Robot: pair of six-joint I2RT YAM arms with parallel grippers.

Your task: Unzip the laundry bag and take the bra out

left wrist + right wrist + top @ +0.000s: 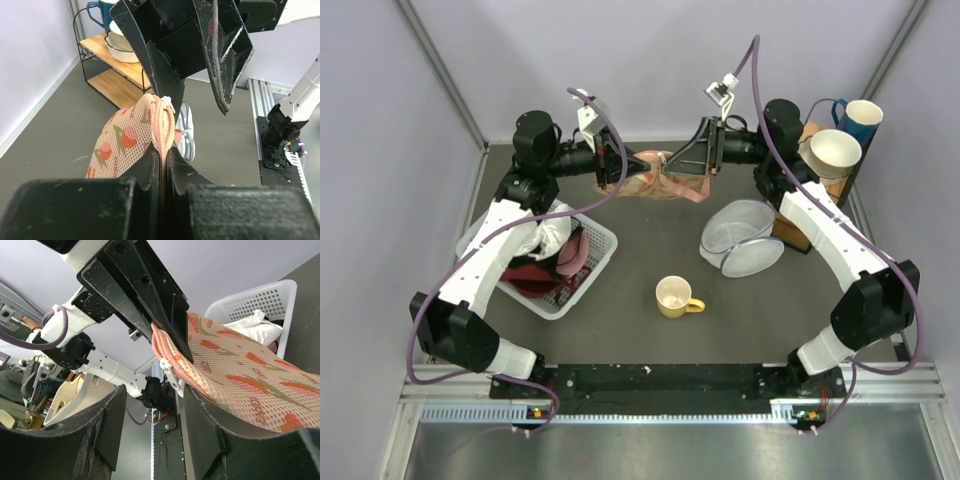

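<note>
My right gripper should close now. It would hold the white zipper pull, because the loose end of the pull hangs between the open fingers.
The peach-pink laundry bag [655, 185] with red prints hangs in the air over the far middle of the table. My left gripper [623, 170] is shut on its pink piped edge, as the left wrist view shows [162, 155]. The bag [127, 137] droops to the left of the jaws. My right gripper [688, 165] is open at the bag's other side. In the right wrist view the bag [240, 375] lies against the right finger, and the white zipper pull [172, 375] hangs just inside the open jaws [152, 400]. The bra is in the white basket.
A white basket [603, 240] of clothes stands at the left. A yellow mug [675, 297] sits at centre front. A round white mesh container [740, 238] with blue trim lies at the right. A wooden shelf [817, 135] at the back right holds a bowl [832, 152] and a blue mug [860, 120].
</note>
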